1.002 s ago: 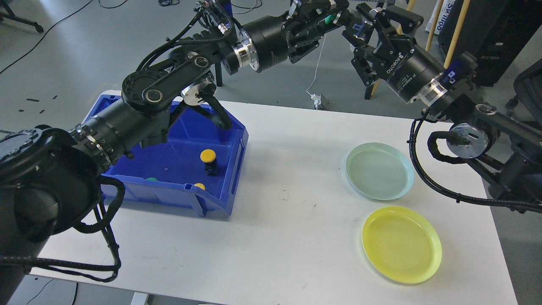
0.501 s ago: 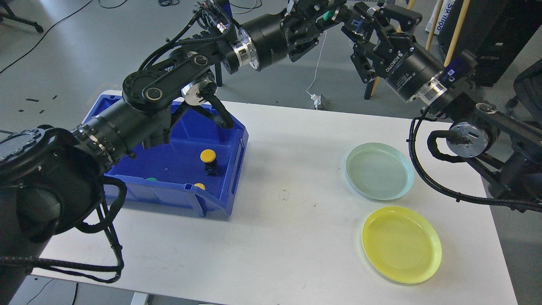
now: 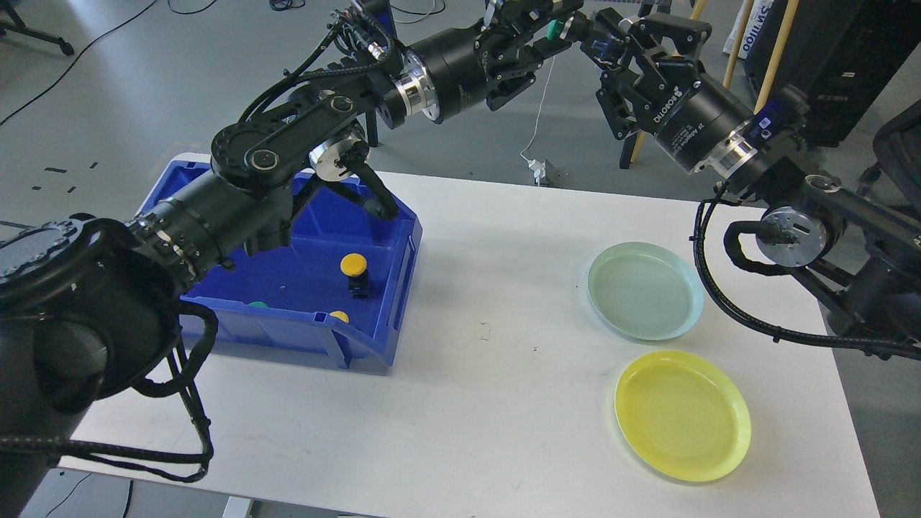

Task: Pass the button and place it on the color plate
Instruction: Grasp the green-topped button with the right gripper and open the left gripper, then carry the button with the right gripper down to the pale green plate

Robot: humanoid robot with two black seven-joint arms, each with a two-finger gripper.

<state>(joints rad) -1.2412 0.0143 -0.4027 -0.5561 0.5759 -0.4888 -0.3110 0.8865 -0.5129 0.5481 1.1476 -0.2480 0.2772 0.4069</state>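
Note:
Next, my right gripper grabs the green button by its blue base and places it on the pale green plate.
My left gripper is raised beyond the table's far edge and shut on a green-capped button. The button's dark body and blue base point to the right. My right gripper faces it from the right, with its fingers closed on the blue base. A pale green plate and a yellow plate lie on the right side of the white table, both empty.
A blue bin on the left of the table holds a yellow button standing upright, another yellow one and a green one near its front wall. My left arm's links pass over the bin.
Both grippers have drifted slightly left. The right gripper has moved no closer, and the button's blue base still sits between its fingers.

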